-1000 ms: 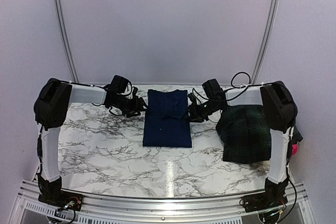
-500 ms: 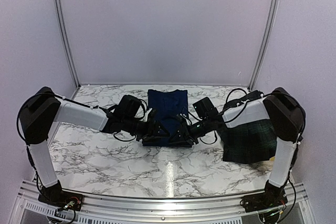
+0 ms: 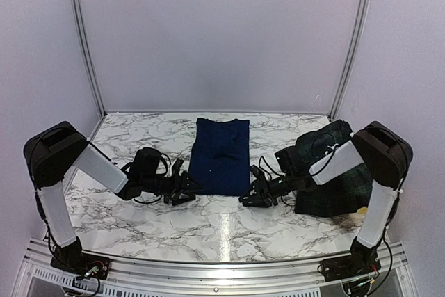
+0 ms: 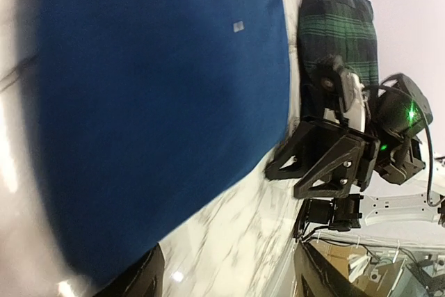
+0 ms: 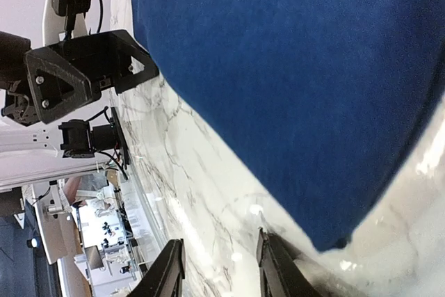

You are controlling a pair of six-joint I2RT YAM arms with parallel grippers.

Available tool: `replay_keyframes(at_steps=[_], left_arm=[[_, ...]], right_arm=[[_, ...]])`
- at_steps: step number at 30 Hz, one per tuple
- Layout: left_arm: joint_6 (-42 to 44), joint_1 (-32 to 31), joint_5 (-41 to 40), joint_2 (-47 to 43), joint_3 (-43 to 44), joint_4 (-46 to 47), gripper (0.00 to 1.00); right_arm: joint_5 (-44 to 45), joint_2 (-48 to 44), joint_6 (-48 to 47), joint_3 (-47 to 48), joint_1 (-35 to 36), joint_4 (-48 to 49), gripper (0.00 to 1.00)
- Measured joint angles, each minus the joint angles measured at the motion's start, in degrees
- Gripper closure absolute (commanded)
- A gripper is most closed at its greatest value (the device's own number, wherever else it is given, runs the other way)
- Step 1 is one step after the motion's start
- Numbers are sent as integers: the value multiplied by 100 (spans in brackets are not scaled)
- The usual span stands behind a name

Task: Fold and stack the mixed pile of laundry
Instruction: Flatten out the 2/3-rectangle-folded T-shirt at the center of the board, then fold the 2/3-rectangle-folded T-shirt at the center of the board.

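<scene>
My left gripper grabs the near corner (image 3: 195, 190) of the navy-blue cloth (image 3: 221, 154) next, opposite my right gripper's corner, to fold over the cloth's near edge.
A plain navy-blue cloth (image 3: 221, 154) lies flat as a rectangle in the middle of the marble table (image 3: 222, 231). My left gripper (image 3: 188, 188) sits low at its near left corner, open, with only marble between the fingers (image 4: 135, 279). My right gripper (image 3: 249, 197) sits low at the near right corner, open too, one finger (image 5: 274, 269) just beside the cloth's corner (image 5: 334, 241). Each wrist view shows the navy cloth (image 4: 153, 88) (image 5: 299, 81) and the opposite gripper beyond it. A dark green-and-navy plaid garment (image 3: 332, 168) lies bunched at the right, partly under the right arm.
The plaid garment (image 4: 341, 26) sits close behind my right forearm. A metal rail (image 3: 222, 269) runs along the table's near edge, and pale walls enclose the back and both sides.
Both grippers have come from over the cloth's middle to its near corners and dropped close to the table. The navy cloth lies as before.
</scene>
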Motion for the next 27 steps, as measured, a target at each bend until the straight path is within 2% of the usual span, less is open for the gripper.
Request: replay_keyframes(at_steps=[2, 5, 10, 15, 19, 27], left_arm=[[-33, 118, -39, -380, -409, -111, 34], [166, 363, -229, -1163, -756, -772, 35], [944, 466, -927, -2138, -437, -2345, 42], [1626, 450, -1440, -2015, 17, -3329, 45], [2022, 343, -1613, -1582, 308, -3773, 45], [2343, -28, -1703, -949, 815, -3982, 50]], right_arm=[[94, -284, -35, -162, -9, -221, 62], [358, -916, -256, -249, -61, -872, 60], [997, -1749, -859, 44, -256, -2002, 59], [1829, -1753, -1469, 424, -286, -2922, 57], [2175, -1539, -1679, 505, -289, -3226, 57], [2297, -962, -1801, 730, -282, -3241, 57]])
